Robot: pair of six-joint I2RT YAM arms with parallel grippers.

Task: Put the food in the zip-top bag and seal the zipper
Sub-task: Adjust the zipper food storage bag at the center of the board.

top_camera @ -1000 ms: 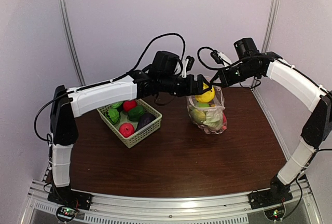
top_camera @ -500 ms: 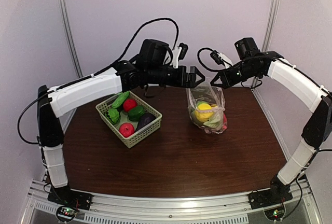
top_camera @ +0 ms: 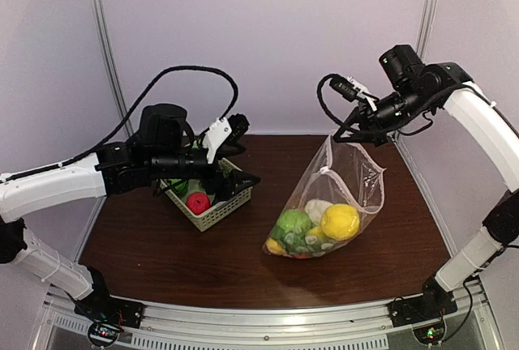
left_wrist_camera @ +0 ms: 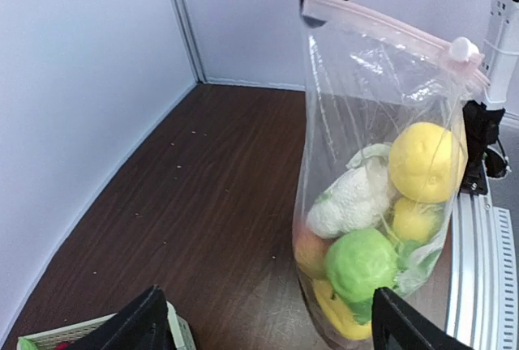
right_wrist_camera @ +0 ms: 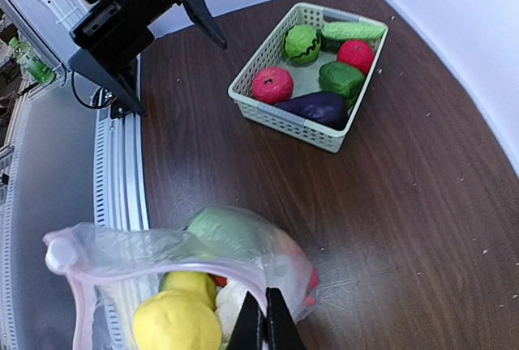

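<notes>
Next, my left gripper grabs the bag's zipper end [left_wrist_camera: 465,60] beside the white slider, so the slider stays free for my right gripper to seal the zipper.
The clear zip-top bag [top_camera: 345,184] hangs from my right gripper [top_camera: 338,136], its bottom clear of the table. The right gripper [right_wrist_camera: 266,322] is shut on the pale pink zipper [right_wrist_camera: 162,267] at one corner. A white slider [left_wrist_camera: 462,49] sits at the other end of the zipper [left_wrist_camera: 381,26]. Food fills the bag's bottom: a yellow piece [left_wrist_camera: 423,161], a green ball [left_wrist_camera: 361,262] and white cauliflower [left_wrist_camera: 349,200]. My left gripper [top_camera: 243,178] stands open and empty over the basket's right end. In the left wrist view the left gripper [left_wrist_camera: 272,322] faces the bag.
A pale green lattice basket [right_wrist_camera: 280,119] stands at the table's left rear with several toy pieces, among them a red one [right_wrist_camera: 272,85] and a purple eggplant [right_wrist_camera: 320,108]. Walls close in behind and on both sides. The metal rail [top_camera: 268,326] runs along the near edge.
The yellow piece left my left gripper and dropped into the bag. The left arm pulled back left to over the basket. My right gripper lifted the bag, which swung forward.
</notes>
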